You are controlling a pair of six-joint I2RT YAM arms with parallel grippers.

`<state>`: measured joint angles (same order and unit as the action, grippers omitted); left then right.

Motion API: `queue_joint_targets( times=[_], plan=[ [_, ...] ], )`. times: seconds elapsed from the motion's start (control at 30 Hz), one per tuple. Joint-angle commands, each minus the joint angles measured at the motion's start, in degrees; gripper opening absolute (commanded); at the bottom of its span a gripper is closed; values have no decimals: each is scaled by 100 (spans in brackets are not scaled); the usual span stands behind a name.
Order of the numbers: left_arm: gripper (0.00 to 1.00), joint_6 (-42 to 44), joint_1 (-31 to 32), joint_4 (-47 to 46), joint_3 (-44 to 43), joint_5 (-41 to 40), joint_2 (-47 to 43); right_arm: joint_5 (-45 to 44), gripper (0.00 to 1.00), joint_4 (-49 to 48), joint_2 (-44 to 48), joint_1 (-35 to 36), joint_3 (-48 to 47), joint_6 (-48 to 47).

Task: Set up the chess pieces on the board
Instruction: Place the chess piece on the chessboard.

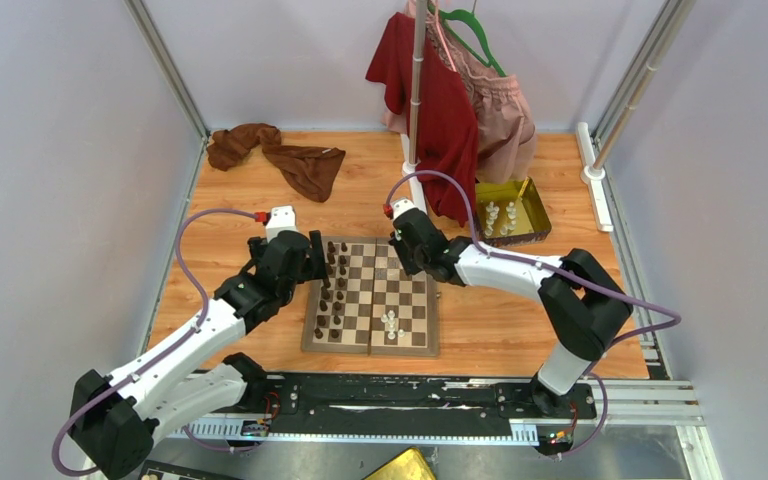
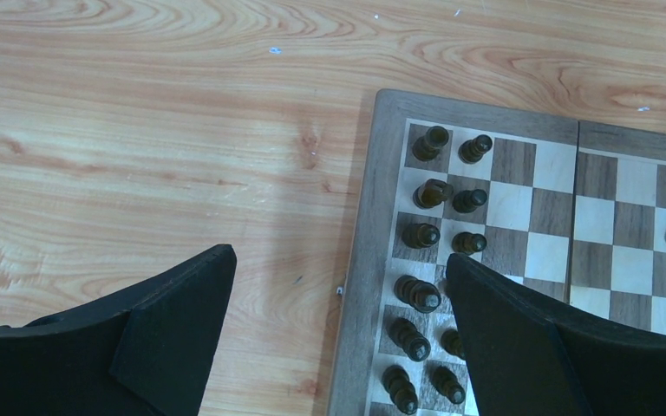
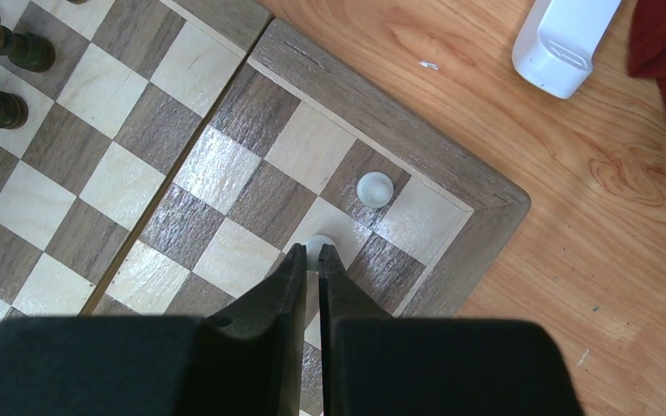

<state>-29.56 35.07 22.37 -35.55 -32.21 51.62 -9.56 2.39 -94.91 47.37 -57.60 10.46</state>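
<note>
The white piece is right at a light square, and my right gripper is nearly still. It is time for my right gripper to open and leave the piece standing there.
The board lies in the middle of the table, and its border shows in the left wrist view and the right wrist view. Dark brown chess pieces stand in two columns on its left side. Several cream-white pieces stand near its front. My left gripper is open and empty over the board's left edge. My right gripper is shut on a white chess piece over the board's far right corner. Another white piece stands beside it.
A gold tray with several white pieces sits right of the board. A rack pole with red and pink garments stands behind the board, and its white foot is near the corner. A brown cloth lies far left.
</note>
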Motion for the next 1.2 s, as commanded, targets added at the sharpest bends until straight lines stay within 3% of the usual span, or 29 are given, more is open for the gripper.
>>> queue_joint_targets(
  times=[0.0,0.33,0.6,0.93,1.17],
  plan=[
    [100,-23,46,-171,-76,-135,50,92,2,-160,-110,-113,-169,-64],
    [100,-30,48,-211,-27,-113,116,120,5,-189,-194,-157,-91,-35],
    [100,-38,44,-220,-14,-103,129,99,30,-188,-28,-154,-54,-20],
    [100,-73,46,-176,-36,-71,44,59,32,33,552,-51,45,-24],
    [100,-75,47,-115,-21,-93,-40,-231,33,462,1324,553,479,1]
  ],
)
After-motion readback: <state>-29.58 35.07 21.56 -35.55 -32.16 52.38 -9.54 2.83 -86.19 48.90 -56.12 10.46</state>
